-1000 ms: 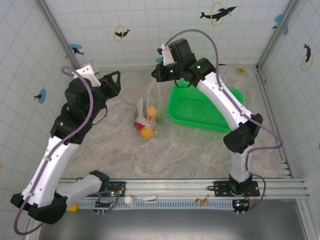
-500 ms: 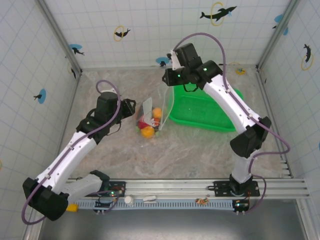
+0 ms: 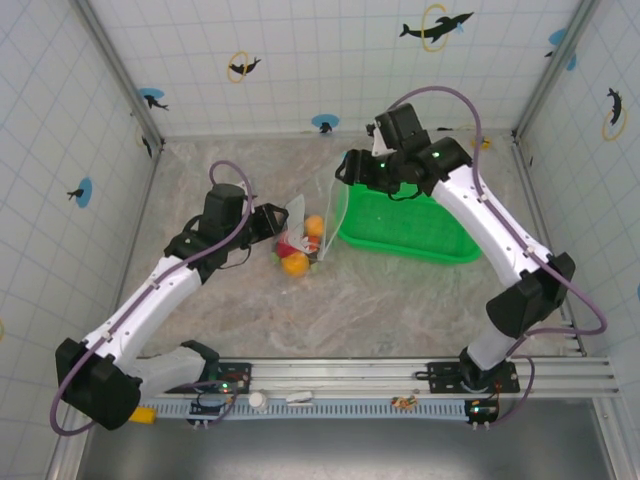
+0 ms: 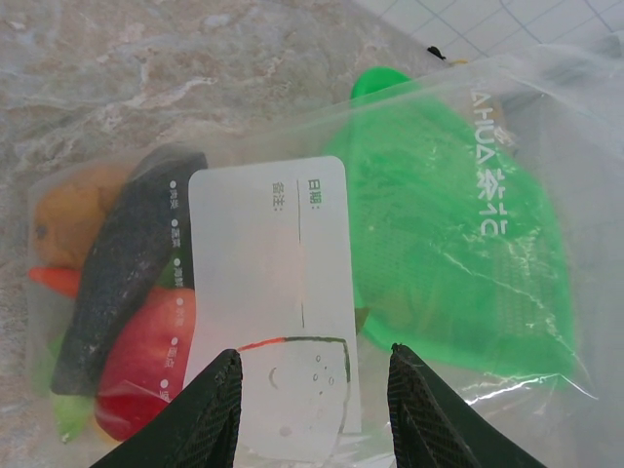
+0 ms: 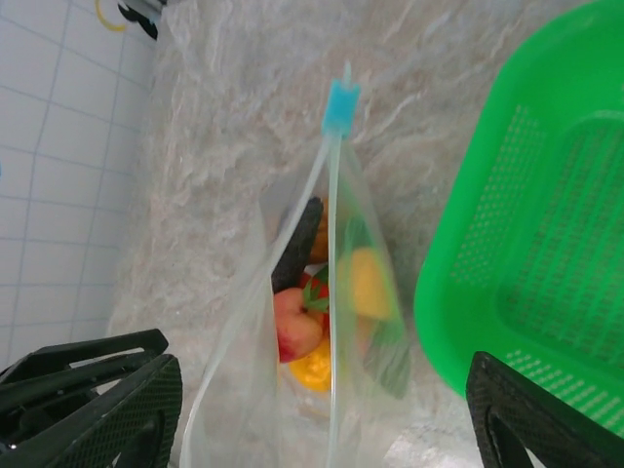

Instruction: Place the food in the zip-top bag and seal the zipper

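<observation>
Next, the right gripper pinches both edges of the bag's gaping opening together beside the blue slider, which stays free to seal the zipper.
The zip-top bag (image 3: 318,225) stands upright on the table just left of the green basket, and it also shows close up (image 4: 468,146). The food (image 3: 296,250) lies inside it: a dark eggplant (image 4: 127,273), a red piece (image 4: 141,361), orange pieces (image 5: 317,369) and a yellow one (image 5: 366,283). The zipper (image 5: 333,244) runs along the mouth to a blue slider (image 5: 340,105); the mouth gapes on one side. My left gripper (image 3: 278,222) (image 4: 312,409) is open, right up against the bag's white label. My right gripper (image 3: 350,170) (image 5: 322,390) is open wide above the bag's mouth, holding nothing.
A green mesh basket (image 3: 410,228) (image 5: 546,224) stands right of the bag, almost touching it. Tiled walls close in the marbled table (image 3: 200,160) at the back and sides. Bare table lies in front of the bag.
My right gripper has opened, let go of the bag's top and drifted right. My left arm swung down from the back left to the bag's side. The bag stays upright.
</observation>
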Tool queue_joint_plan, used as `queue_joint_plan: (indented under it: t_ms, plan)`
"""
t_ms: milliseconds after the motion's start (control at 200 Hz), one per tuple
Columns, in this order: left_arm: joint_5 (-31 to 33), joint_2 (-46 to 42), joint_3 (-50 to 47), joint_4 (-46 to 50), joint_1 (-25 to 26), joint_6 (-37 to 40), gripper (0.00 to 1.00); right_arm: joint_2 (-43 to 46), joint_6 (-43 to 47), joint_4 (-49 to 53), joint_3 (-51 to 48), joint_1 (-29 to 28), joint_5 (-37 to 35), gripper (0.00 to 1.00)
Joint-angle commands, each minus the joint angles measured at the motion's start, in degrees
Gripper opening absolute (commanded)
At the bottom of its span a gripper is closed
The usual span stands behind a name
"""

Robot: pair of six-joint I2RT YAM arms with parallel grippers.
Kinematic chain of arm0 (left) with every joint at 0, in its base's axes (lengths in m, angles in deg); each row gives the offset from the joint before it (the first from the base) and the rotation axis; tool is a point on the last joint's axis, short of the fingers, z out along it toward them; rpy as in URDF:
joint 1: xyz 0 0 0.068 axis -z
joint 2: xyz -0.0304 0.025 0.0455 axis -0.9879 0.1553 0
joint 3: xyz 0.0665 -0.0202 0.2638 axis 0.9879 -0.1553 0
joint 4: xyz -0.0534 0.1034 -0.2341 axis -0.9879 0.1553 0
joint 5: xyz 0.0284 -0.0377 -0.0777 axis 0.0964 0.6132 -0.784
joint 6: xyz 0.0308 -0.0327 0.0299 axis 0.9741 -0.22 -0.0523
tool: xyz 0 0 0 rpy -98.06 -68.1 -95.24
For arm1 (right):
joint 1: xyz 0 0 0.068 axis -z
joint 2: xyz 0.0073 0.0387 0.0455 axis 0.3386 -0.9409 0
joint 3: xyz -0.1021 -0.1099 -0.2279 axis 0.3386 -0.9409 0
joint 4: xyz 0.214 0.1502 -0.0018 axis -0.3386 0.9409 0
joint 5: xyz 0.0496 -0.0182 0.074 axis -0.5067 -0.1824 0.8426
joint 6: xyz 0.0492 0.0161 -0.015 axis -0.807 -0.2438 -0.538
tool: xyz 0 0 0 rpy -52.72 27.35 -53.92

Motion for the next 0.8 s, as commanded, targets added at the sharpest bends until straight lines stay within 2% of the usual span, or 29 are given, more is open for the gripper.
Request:
queue_joint_plan:
  t_ms: [0, 135, 245, 300, 415, 510, 596, 731, 796]
  plan:
    - [-1.1, 0.0, 0.8, -1.1, -0.4, 0.6, 0.42, -3.1, -3.5, -4.2, 0.1, -0.5, 4.4, 0.79]
    - [-1.5, -0.6, -0.3, -1.7, -0.4, 0.5, 0.42, -7.3, -2.6, -2.9, 2.8, -1.3, 2.7, 0.78]
    - [-2.5, -0.9, -0.9, -1.6, -0.5, 0.9, 0.42, -10.9, 1.1, 1.4, 7.8, -1.4, 0.1, 0.71]
    - [-2.0, -1.1, -0.4, -0.7, -0.4, 1.6, 0.42, -12.4, 3.5, 4.2, 11.1, -1.6, -1.4, 0.61]
    - [0.6, -2.2, 1.6, 0.9, -0.4, 3.2, 0.42, -14.2, 6.5, 7.5, 17.2, -1.9, -2.2, 0.29]
    - [2.4, -2.4, 4.9, 1.9, -0.5, 4.8, 0.42, -14.7, 8.5, 8.3, 21.8, -3.1, -3.0, 0.12]
    - [6.1, -2.9, 7.8, 3.1, -0.5, 6.0, 0.42, -14.9, 12.2, 7.9, 24.2, -4.6, -2.9, 0.06]
    - [15.9, -5.4, 10.2, 2.4, -0.5, 7.6, 0.46, -13.3, 21.1, 6.1, 24.5, -7.5, -8.2, 0.05]
    - [19.2, -6.9, 10.1, 1.0, -0.6, 9.3, 0.46, -12.7, 24.0, 4.6, 24.8, -8.0, -8.5, 0.02]
